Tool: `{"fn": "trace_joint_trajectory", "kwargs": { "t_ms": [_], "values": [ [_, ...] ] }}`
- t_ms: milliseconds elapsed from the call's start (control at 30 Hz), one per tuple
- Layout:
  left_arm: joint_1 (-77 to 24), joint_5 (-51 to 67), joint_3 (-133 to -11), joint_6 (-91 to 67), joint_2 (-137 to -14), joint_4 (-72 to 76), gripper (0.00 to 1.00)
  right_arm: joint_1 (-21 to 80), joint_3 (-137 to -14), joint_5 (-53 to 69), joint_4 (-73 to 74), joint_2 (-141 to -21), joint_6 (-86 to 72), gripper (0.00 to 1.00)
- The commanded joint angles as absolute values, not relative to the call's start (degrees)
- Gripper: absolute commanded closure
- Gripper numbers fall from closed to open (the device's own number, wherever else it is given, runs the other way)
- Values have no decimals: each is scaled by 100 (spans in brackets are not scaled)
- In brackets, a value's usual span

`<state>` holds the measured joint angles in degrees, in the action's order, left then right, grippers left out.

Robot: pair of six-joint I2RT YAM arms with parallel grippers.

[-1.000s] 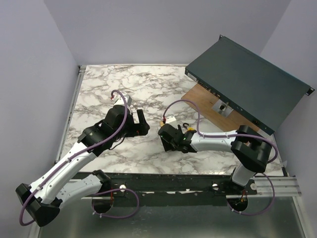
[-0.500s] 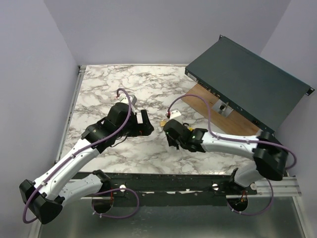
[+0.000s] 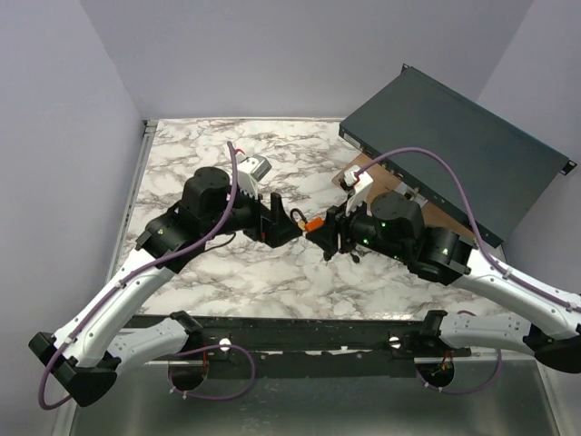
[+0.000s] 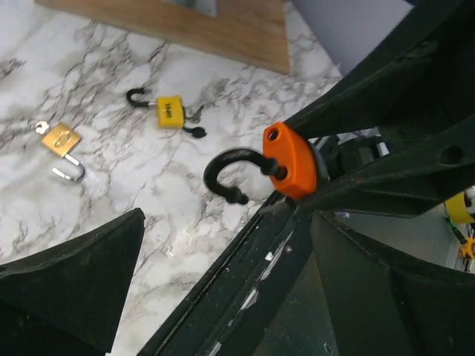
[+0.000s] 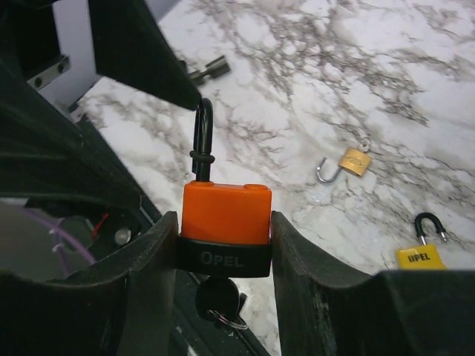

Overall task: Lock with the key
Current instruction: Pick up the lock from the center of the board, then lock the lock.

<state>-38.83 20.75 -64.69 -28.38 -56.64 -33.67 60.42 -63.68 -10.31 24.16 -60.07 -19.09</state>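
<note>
The padlock's black shackle [image 4: 217, 165] should be reached and gripped by my left gripper, so the orange body [image 4: 291, 162] stays free for my right gripper to regrip for locking.
An orange padlock [image 5: 225, 215] with its black shackle [image 5: 203, 141] swung open is clamped between my right gripper's [image 5: 223, 219] fingers, held above the marble table [image 3: 227, 272]. A black-headed key [image 5: 217, 297] on a ring sticks out of its underside. In the top view the padlock [image 3: 313, 222] hangs between the two grippers at mid-table. My left gripper [image 3: 283, 227] is open, facing the padlock's shackle end. In the left wrist view the shackle [image 4: 226, 170] and orange body [image 4: 291, 162] sit just beyond my left gripper [image 4: 215, 222], by its right finger [image 4: 245, 297].
On the marble lie a yellow padlock [image 4: 170, 111] with a key beside it and a brass padlock [image 4: 61, 141], both with open shackles. A wooden board [image 3: 363, 177] lies at the back right, under a tilted dark metal box [image 3: 454, 150].
The right gripper closed on the orange padlock and lifted it off the table toward the middle. The left arm swung right and up to meet its shackle end.
</note>
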Motion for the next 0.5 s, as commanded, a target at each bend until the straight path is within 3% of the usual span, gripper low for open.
{"fn": "trace_joint_trajectory", "kwargs": {
  "t_ms": [0,300,467],
  "values": [
    [-3858,3095,-6872,-2187,-5473,-3024,11,6073,-6831,362,2883,-5816,-1626,93],
    [-3858,4161,-7108,-1938,-5456,-3035,40,6075,-7389,1072,3125,-5617,-1656,92],
    [-3854,4575,-7075,-2115,-5465,-2781,50,6074,-7471,1150,3168,-5627,-1666,92]
  ]
}}
